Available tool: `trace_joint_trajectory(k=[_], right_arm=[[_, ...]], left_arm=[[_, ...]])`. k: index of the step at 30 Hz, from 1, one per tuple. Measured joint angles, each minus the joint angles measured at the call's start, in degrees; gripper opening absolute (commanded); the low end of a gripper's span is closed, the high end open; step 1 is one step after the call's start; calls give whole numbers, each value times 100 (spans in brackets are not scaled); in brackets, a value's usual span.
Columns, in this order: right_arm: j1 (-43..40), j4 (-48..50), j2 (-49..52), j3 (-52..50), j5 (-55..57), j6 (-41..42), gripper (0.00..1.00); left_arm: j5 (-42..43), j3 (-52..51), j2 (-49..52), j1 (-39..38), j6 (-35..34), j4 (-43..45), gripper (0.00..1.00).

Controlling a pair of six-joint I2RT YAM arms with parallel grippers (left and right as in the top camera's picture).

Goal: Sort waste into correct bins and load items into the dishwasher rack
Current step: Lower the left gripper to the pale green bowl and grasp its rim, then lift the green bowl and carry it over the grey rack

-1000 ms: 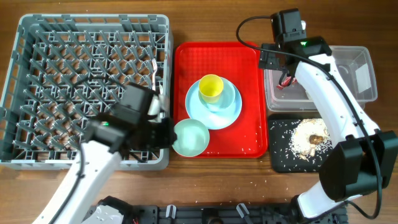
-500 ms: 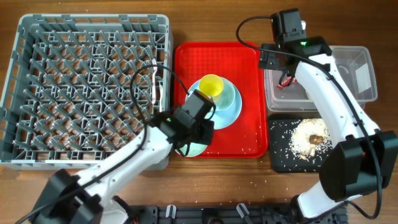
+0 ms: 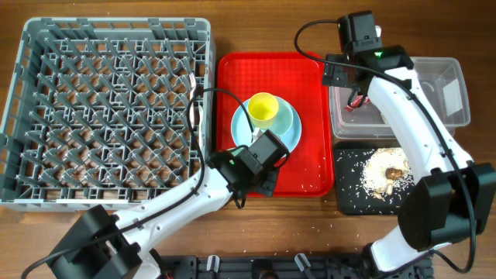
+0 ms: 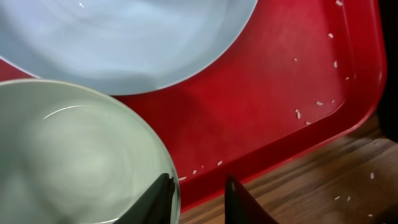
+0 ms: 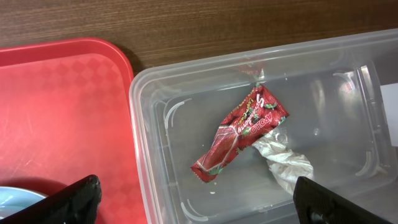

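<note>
Next, my left gripper grabs the pale green bowl's rim (image 4: 177,191), one finger inside and one outside, to tip the bowl on edge into the dishwasher rack.
My left gripper (image 3: 260,167) (image 4: 199,183) is open over the front of the red tray, its fingers either side of the rim of the pale green bowl (image 4: 74,155), one inside and one outside. My arm mostly hides the bowl in the overhead view. The light blue plate (image 3: 288,133) (image 4: 124,37) lies just behind it with the yellow cup (image 3: 263,108) on top. My right gripper (image 3: 355,97) (image 5: 196,190) is wide open and empty above the clear tub (image 3: 453,77) (image 5: 149,155). The tub holds the red wrapper (image 5: 239,134) and the white tissue (image 5: 283,162). The grey rack (image 3: 108,108) stands at the left.
The black tray (image 3: 349,194) in front of the tub holds pale food scraps (image 3: 385,170). Rice grains (image 4: 298,112) lie scattered on the red tray (image 3: 310,77) and on the wood near it. Something white (image 3: 194,116) stands at the rack's right edge.
My left arm has swung right from the rack's front right corner to the red tray and now covers the pale green bowl. The right arm has not moved.
</note>
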Motion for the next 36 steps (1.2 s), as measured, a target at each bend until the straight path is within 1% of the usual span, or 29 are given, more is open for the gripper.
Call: trace_joint_trajectory(k=[4, 7, 8, 9, 21, 23, 24, 33, 36], right_arm=[[0, 2, 0, 0, 0, 0, 100], [0, 2, 0, 0, 0, 0, 100], [0, 2, 0, 0, 0, 0, 100], [0, 2, 0, 0, 0, 0, 100], [0, 2, 0, 0, 0, 0, 100], [0, 2, 0, 0, 0, 0, 100], [0, 2, 0, 0, 0, 0, 100], [0, 2, 0, 0, 0, 0, 100], [0, 2, 0, 0, 0, 0, 100]], left_arm=[[-225, 0, 0, -79, 2, -90, 25], [-291, -13, 0, -79, 2, -87, 25], [-293, -50, 0, -79, 2, -87, 19], [-295, -109, 0, -79, 2, -92, 16], [-332, -214, 61, -79, -131, -85, 17], [-330, -214, 164, -92, -170, -70, 13], [-330, -214, 219, -96, -195, -70, 4], [-417, -197, 223, -109, -210, 37, 4], [-466, -201, -9, -107, -212, -7, 4]])
